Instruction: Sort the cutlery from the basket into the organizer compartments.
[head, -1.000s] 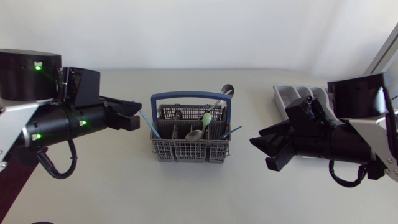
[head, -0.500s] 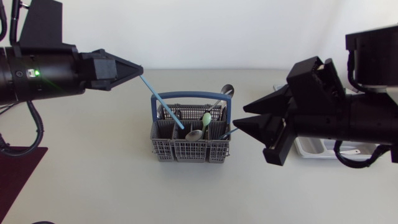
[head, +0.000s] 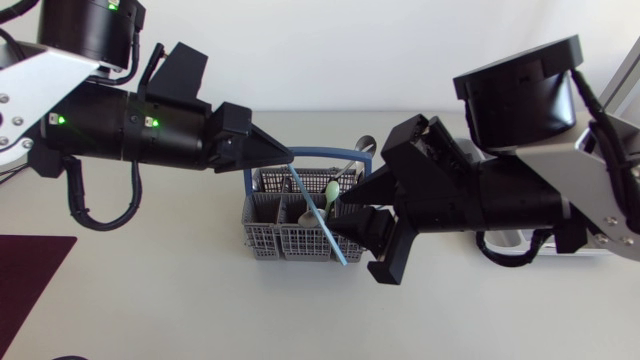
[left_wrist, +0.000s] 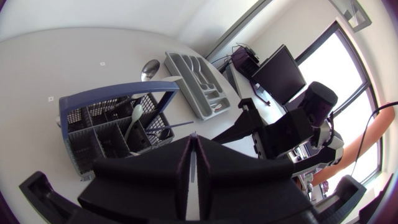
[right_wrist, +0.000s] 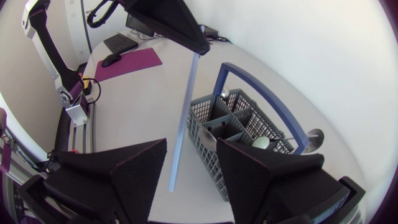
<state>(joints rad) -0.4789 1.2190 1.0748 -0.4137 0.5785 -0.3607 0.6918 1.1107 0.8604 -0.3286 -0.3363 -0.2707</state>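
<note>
Next, my right gripper grabs the blue utensil by its loose lower end (head: 336, 246) (right_wrist: 176, 163), since my left gripper covers the utensil's top.
My left gripper (head: 283, 156) is shut on the top end of a thin light-blue utensil (head: 322, 215), which slants down over the grey basket (head: 280, 240) with its blue handle (head: 305, 153). In the right wrist view the blue utensil (right_wrist: 182, 124) hangs between the spread fingers of my right gripper (right_wrist: 191, 145), which is open and does not clamp it. My right gripper (head: 358, 243) sits at the basket's right front. A green spoon (head: 331, 189) and a metal spoon (head: 311, 215) stand in the basket. The organizer (left_wrist: 199, 78) lies beyond the basket (left_wrist: 106, 127) in the left wrist view, where my left gripper (left_wrist: 194, 140) is shut.
A large metal spoon (head: 362, 146) leans out at the basket's back right. A dark purple mat (head: 25, 270) lies at the table's left front. In the head view my right arm covers most of the organizer.
My left arm has lifted the blue utensil out of the basket and carried it right. My right arm has swung left to it and opened its fingers wider around the lower end.
</note>
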